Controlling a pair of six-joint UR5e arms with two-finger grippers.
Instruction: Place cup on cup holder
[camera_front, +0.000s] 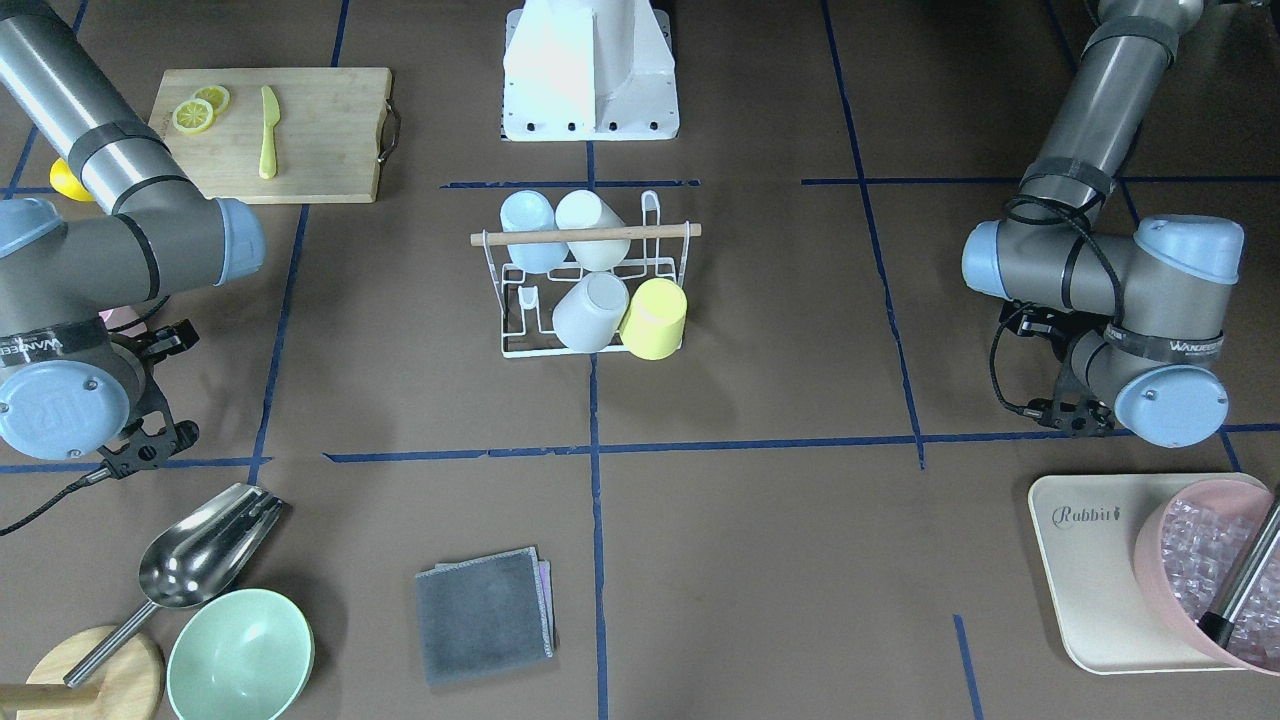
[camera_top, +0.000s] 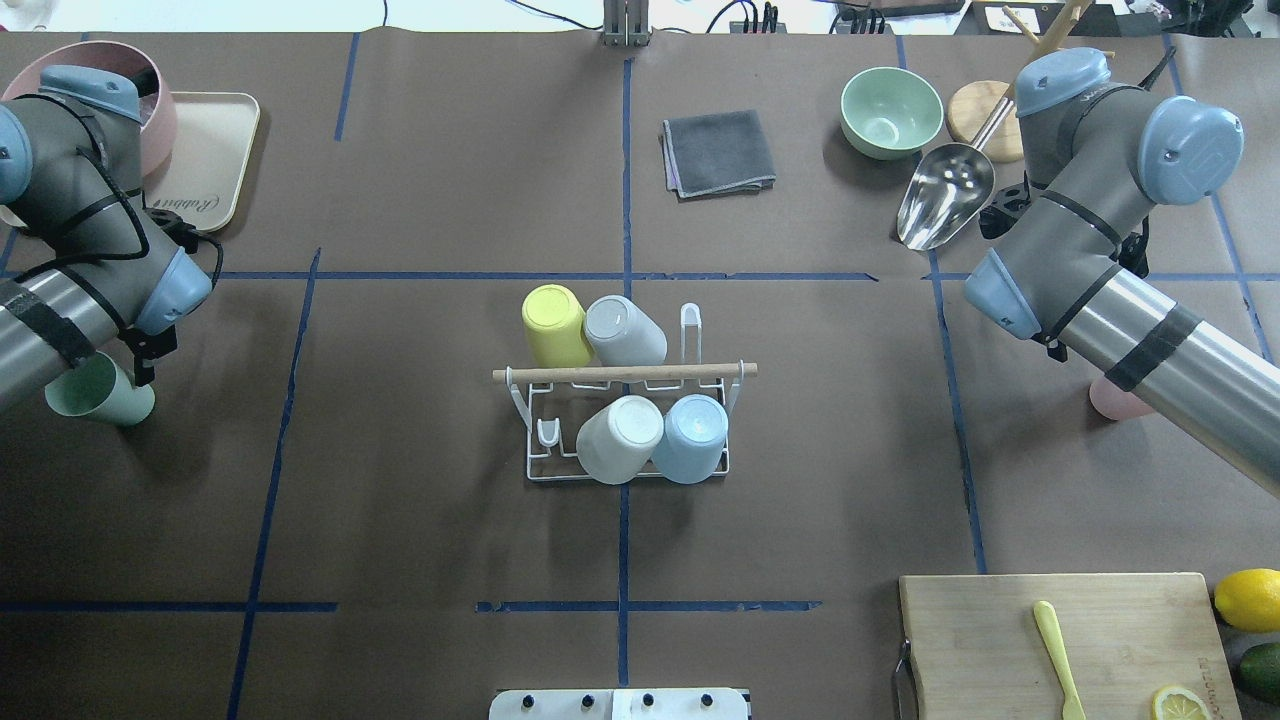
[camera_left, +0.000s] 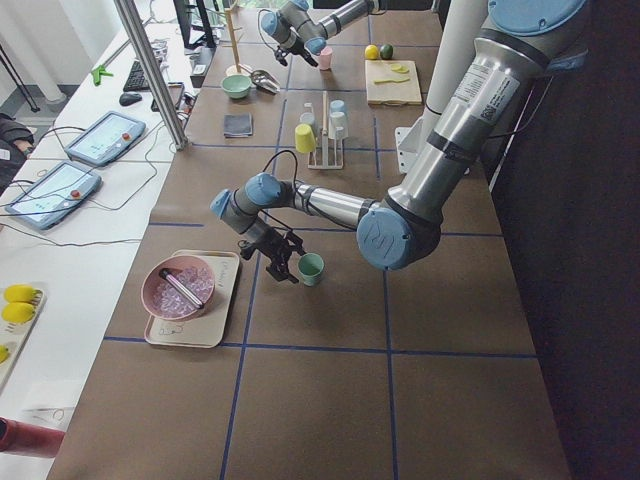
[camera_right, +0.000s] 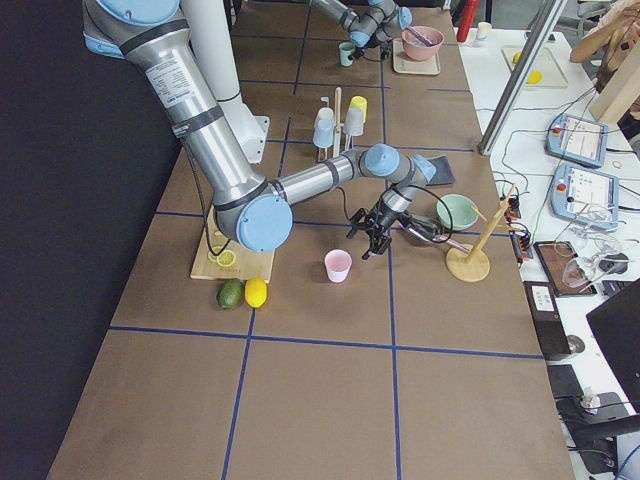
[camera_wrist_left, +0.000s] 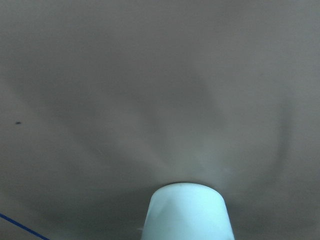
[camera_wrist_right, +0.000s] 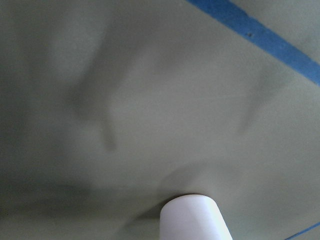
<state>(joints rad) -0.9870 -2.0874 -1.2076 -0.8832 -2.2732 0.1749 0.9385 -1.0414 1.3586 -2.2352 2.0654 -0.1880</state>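
Observation:
I need to grab the pink cup around its body (camera_wrist_right: 194, 222) with my right gripper next, to put the cup on the cup holder.
The cup holder (camera_top: 620, 373), a white wire rack with a wooden rod, stands mid-table and carries yellow, grey, white and blue cups. It also shows in the front view (camera_front: 585, 234). A green cup (camera_top: 95, 398) stands on the table just beside my left gripper (camera_top: 140, 355), which is open and empty. The left wrist view shows this cup (camera_wrist_left: 186, 212) at its bottom edge. A pink cup (camera_top: 1112, 402) stands half hidden under my right arm. My right gripper (camera_top: 1005, 205) is open and empty, a short way from the pink cup (camera_right: 338, 265).
A grey cloth (camera_top: 718, 152), a green bowl (camera_top: 890, 110), a metal scoop (camera_top: 945, 205) and a wooden stand (camera_top: 985, 115) lie at the far right. A tray (camera_top: 205, 160) holds a pink bowl of ice. A cutting board (camera_top: 1060, 640) sits at the near right.

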